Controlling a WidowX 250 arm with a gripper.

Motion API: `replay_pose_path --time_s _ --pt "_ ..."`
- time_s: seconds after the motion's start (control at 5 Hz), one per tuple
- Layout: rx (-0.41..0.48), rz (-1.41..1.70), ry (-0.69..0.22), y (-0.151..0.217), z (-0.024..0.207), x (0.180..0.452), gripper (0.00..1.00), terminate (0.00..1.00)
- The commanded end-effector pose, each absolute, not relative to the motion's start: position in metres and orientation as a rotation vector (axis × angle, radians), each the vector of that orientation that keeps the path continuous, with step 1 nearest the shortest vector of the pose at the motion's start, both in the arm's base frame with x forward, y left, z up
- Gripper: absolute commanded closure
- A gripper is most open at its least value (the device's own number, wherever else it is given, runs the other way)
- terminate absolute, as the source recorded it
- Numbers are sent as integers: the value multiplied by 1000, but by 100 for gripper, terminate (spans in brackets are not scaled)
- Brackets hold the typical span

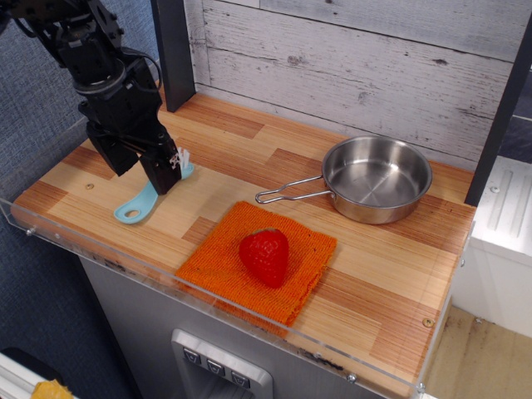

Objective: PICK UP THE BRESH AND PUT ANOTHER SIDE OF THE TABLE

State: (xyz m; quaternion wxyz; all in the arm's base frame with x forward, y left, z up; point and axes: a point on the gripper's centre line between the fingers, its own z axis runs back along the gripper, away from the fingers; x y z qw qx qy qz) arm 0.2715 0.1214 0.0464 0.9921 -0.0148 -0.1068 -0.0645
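Note:
The light-blue brush needs to go to another side of the table, so my gripper should next grab the brush by its handle [153, 195] to put it there.
The light-blue brush [148, 198] lies flat on the wooden table [249, 150] near its left front. Its white bristles [180, 160] point toward the back and its handle hole toward the front. My black gripper [137, 169] hangs just above and left of the brush, partly covering its head end. The fingers [162, 176] stand apart and hold nothing. The brush rests on the wood, not in the gripper.
An orange cloth [216, 266] with a red strawberry [264, 256] lies at the front middle. A steel pan [376, 177] with a wire handle sits at the back right. A clear acrylic rim [100, 249] edges the front. A dark post [174, 50] stands behind the arm.

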Motion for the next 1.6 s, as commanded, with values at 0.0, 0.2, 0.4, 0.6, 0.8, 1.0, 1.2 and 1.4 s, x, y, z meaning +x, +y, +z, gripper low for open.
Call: replay_pose_path --time_s 0.0,0.2,0.4,0.6,0.8,1.0,1.2,1.4 --pt "-11 -131 -184 137 38 294 0 0" --pt "-26 -138 -150 134 27 297 0 0" --pt "-55 -125 -117 131 15 298 0 0" --pt "-71 -110 -103 128 10 296 100 0" --pt "-78 -87 -118 129 20 296 100 0" --pt "-95 -40 -156 126 46 296 100 0" --pt "-97 10 -144 111 88 299 100 0" --pt "15 30 -135 69 136 310 100 0"
